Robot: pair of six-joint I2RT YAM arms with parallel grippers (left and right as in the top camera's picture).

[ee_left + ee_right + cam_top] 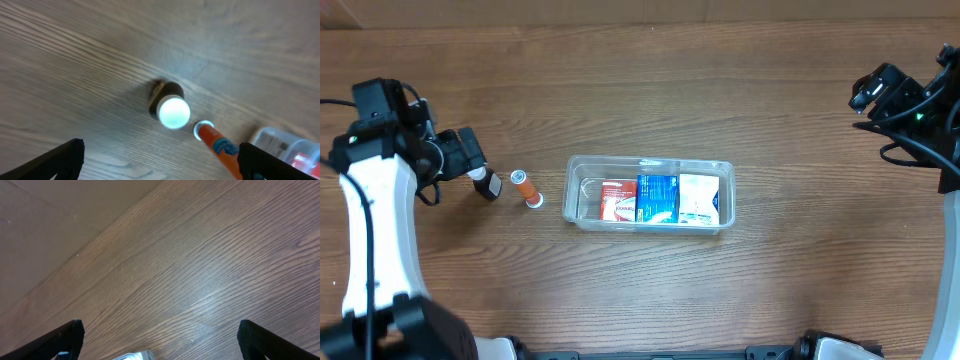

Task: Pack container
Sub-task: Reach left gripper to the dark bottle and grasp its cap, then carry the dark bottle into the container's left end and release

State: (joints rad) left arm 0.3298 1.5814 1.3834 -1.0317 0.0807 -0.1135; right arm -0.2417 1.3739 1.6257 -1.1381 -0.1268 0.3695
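Note:
The white-capped top of the small dark bottle is the part my left gripper should grab next. The bottle's base then stays free to go down into the container (582, 170).
The clear plastic container (582, 170) sits at the table's centre and holds a red-and-white box (618, 200), a blue box (657, 198) and a white box (698, 198) side by side. An orange tube (526, 188) lies left of it. A small dark bottle with a white cap (487, 184) stands further left. My left gripper (468, 160) is open and empty just beside the bottle. In the left wrist view the bottle (172, 111) and the tube (220, 146) lie ahead of the open fingers (160, 160), and the container's corner (287, 142) shows at right. My right gripper (880, 92) is open and empty at the far right.
Bare wooden tabletop surrounds the container. The right wrist view shows wood grain, the table's far edge at upper left, the open fingers (160, 340) and a sliver of the container (136, 355) at the bottom. Cables hang off the right arm (930, 130).

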